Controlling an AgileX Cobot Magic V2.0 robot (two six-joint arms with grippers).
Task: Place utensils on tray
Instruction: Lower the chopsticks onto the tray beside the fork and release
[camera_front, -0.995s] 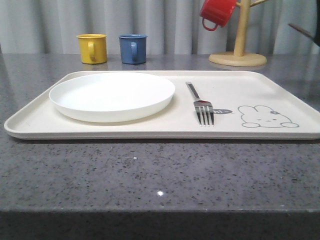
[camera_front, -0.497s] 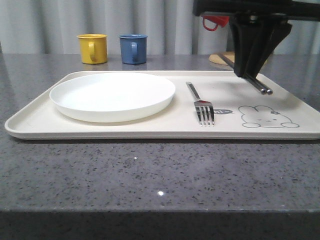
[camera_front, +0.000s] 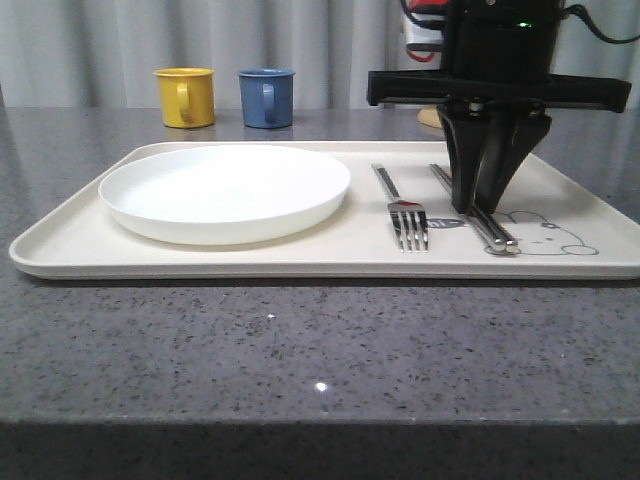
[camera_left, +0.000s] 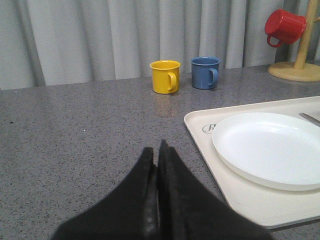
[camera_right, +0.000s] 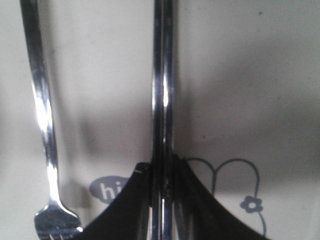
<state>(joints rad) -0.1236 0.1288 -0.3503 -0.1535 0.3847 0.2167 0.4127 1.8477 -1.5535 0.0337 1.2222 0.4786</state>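
Note:
The near ends of the chopsticks rest on the cream tray by the rabbit drawing, so the chopsticks would lie in place and I should open my right gripper.
The cream tray (camera_front: 70, 245) holds a white plate (camera_front: 225, 190) on its left half and a silver fork (camera_front: 402, 208) right of it. My right gripper (camera_front: 478, 205) stands low over the tray, shut on a pair of metal chopsticks (camera_front: 492, 232). They run parallel to the fork, and their near ends seem to touch the tray by the rabbit drawing. In the right wrist view the chopsticks (camera_right: 163, 75) sit pinched side by side in the gripper (camera_right: 162, 170), with the fork (camera_right: 42, 125) alongside. My left gripper (camera_left: 156, 150) hovers shut and empty over the grey table, left of the tray (camera_left: 240, 192) and plate (camera_left: 270, 147).
A yellow mug (camera_front: 185, 96) and a blue mug (camera_front: 266, 97) stand behind the tray on the left. The wooden mug stand's base (camera_front: 430, 117) sits at the back right, partly behind my right arm; a red mug (camera_left: 284, 27) hangs on the stand.
My right gripper has come in from the upper right with the chopsticks and dropped towards the tray, moving nearer and lower until the chopsticks reach the tray beside the fork.

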